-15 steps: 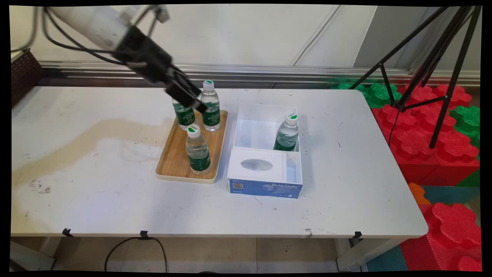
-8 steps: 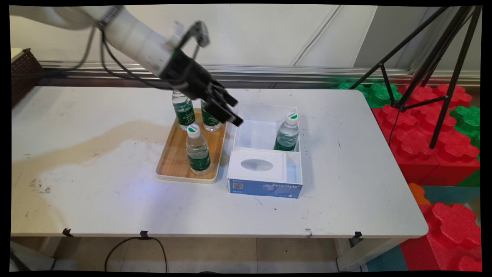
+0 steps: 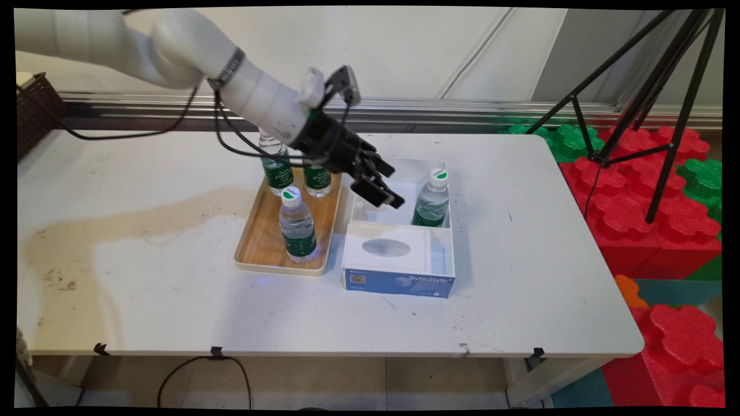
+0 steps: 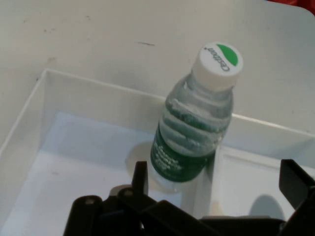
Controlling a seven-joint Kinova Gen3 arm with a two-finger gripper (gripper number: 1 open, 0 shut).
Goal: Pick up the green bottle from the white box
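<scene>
My gripper is to lift the clear water bottle out of the white box, so next it will grab the bottle by its ridged body (image 3: 433, 196).
My gripper (image 3: 393, 188) hangs open over the left part of the white box (image 3: 370, 166), with nothing between its fingers. Just to its right in the box stands a clear water bottle (image 3: 432, 200) with a green label and white cap. In the hand view that bottle (image 4: 197, 118) stands upright in the box's corner (image 4: 64, 98), straight ahead of my gripper (image 4: 216, 173) and a little beyond the fingertips. A wooden tray (image 3: 257, 242) left of the box carries three such bottles; the front one (image 3: 296, 225) is in plain view, and my arm partly hides the two at the back (image 3: 276, 171).
A blue and white tissue box (image 3: 399, 263) fills the near part of the white box. My arm's brownish shadow (image 3: 133, 214) crosses the table's left half. A black tripod (image 3: 653, 86) and red and green foam blocks (image 3: 665, 231) stand off the right edge. A brown basket (image 3: 36, 110) is at far left.
The gripper has swung right and slightly down, from above the tray's back bottles to over the white box, closer to the bottle in it. No bottle has moved.
</scene>
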